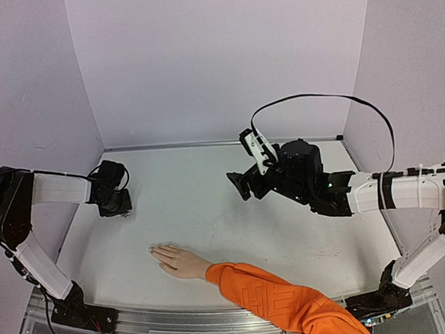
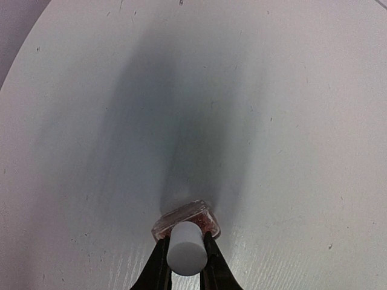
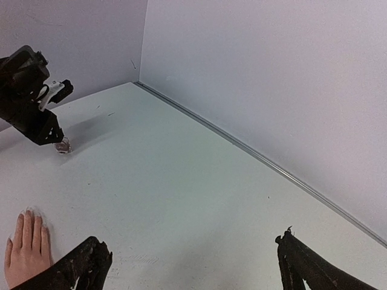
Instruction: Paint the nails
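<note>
My left gripper should open now. The small glass bottle (image 2: 192,216) is standing at the flat table surface below my left gripper, so the bottle would stay standing.
A pale hand (image 1: 177,260) with an orange sleeve (image 1: 282,304) lies flat on the white table, fingers pointing left; its nails (image 1: 153,250) are barely distinguishable. The hand also shows in the right wrist view (image 3: 25,251), at the bottom left. My left gripper (image 1: 117,207) is at the table's left, shut on the white cap (image 2: 186,248) of a small glass bottle (image 2: 192,216) of reddish polish that hangs just above the table surface. The bottle shows small in the right wrist view (image 3: 63,145). My right gripper (image 1: 240,186) hovers mid-table, open wide and empty (image 3: 193,266), above and right of the hand.
Pale walls enclose the table on the left, back and right, with a metal strip (image 3: 254,154) along the back edge. A black cable (image 1: 317,98) loops above the right arm. The left arm's body (image 3: 27,96) shows near the left wall.
</note>
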Tool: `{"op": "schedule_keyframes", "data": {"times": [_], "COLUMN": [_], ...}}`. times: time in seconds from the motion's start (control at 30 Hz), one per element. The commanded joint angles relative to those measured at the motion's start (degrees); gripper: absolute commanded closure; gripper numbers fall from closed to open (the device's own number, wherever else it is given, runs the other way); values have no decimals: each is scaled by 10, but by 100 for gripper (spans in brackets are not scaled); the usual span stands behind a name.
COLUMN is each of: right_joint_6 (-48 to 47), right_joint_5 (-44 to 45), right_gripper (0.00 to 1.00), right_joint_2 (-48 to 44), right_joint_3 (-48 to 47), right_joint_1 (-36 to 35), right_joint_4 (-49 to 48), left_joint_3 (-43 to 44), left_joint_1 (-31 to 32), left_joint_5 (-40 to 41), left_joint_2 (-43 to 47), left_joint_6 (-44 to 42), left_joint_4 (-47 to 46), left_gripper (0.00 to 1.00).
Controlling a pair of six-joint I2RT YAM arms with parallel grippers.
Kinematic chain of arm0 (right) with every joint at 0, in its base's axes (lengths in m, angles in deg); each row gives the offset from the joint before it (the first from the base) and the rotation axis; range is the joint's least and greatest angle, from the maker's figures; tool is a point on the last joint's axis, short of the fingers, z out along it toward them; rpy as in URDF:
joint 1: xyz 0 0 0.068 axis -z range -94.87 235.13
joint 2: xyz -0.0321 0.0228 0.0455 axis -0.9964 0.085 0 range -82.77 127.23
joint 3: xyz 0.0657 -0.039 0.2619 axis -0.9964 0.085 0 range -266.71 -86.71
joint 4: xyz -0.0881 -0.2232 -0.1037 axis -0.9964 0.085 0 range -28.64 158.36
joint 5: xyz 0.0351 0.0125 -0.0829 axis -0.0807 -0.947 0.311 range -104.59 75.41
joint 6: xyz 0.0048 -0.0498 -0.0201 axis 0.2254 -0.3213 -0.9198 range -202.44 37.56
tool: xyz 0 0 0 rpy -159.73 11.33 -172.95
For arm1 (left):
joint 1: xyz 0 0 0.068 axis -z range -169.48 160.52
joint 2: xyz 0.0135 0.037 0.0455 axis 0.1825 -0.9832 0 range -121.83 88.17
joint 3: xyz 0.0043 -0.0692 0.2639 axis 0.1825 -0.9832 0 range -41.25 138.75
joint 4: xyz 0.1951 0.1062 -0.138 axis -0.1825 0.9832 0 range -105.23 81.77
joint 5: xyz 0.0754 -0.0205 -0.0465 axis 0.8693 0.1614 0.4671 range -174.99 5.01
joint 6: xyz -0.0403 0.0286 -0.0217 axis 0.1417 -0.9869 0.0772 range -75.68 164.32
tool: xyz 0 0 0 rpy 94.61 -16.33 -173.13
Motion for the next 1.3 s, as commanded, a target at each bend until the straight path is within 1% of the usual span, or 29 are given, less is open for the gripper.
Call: {"op": "schedule_keyframes", "data": {"times": [0.0, 0.1, 0.27, 0.33, 0.37, 0.43, 0.57, 0.6, 0.67, 0.73, 0.83, 0.9, 1.0, 1.07, 1.13, 1.23, 1.27], "right_joint_6": [10, 12, 22, 29, 33, 45, 96, 111, 145, 182, 226, 226, 207, 203, 203, 192, 186], "right_joint_5": [14, 13, 7, 1, -1, -2, -16, -26, -53, -95, -167, -173, -121, -107, -110, -112, -112], "right_gripper": [2, 2, 2, 2, 2, 2, 2, 2, 2, 2, 2, 2, 2, 2, 2, 2, 2], "right_joint_2": [-20, -20, -21, -23, -24, -25, -33, -38, -53, -72, -111, -144, -193, -213, -234, -256, -259], "right_joint_3": [-1, 0, 4, 6, 8, 10, 18, 22, 35, 53, 91, 110, 119, 120, 124, 129, 129], "right_joint_1": [4, 6, 16, 24, 29, 42, 91, 109, 168, 237, 343, 387, 411, 428, 443, 445, 445], "right_joint_4": [-26, -26, -26, -25, -25, -22, -2, 6, 23, 41, 63, 77, 119, 142, 150, 150, 150], "left_joint_3": [19, 18, 33, 47, 52, 64, 78, 82, 87, 89, 82, 74, 62, 58, 60, 58, 56], "left_joint_1": [-5, -5, -6, -7, -6, -7, -7, -7, -8, -10, -29, -52, -105, -132, -145, -149, -148], "left_joint_5": [1, 3, 4, 5, 4, 2, -10, -14, -20, -24, -30, -36, -70, -90, -97, -127, -138], "left_joint_2": [-10, -7, -6, -6, -2, 7, 42, 54, 80, 112, 177, 225, 302, 343, 375, 405, 411], "left_joint_6": [14, 17, 20, 20, 18, 14, 4, 1, -7, -19, -41, -62, -87, -104, -116, -124, -125], "left_joint_4": [-16, -16, 13, 33, 39, 51, 65, 69, 77, 82, 79, 71, 54, 43, 39, 23, 17], "left_gripper": [99, 96, 83, 74, 66, 54, 38, 33, 25, 15, 9, 7, 6, 6, 5, 5, 3]}}
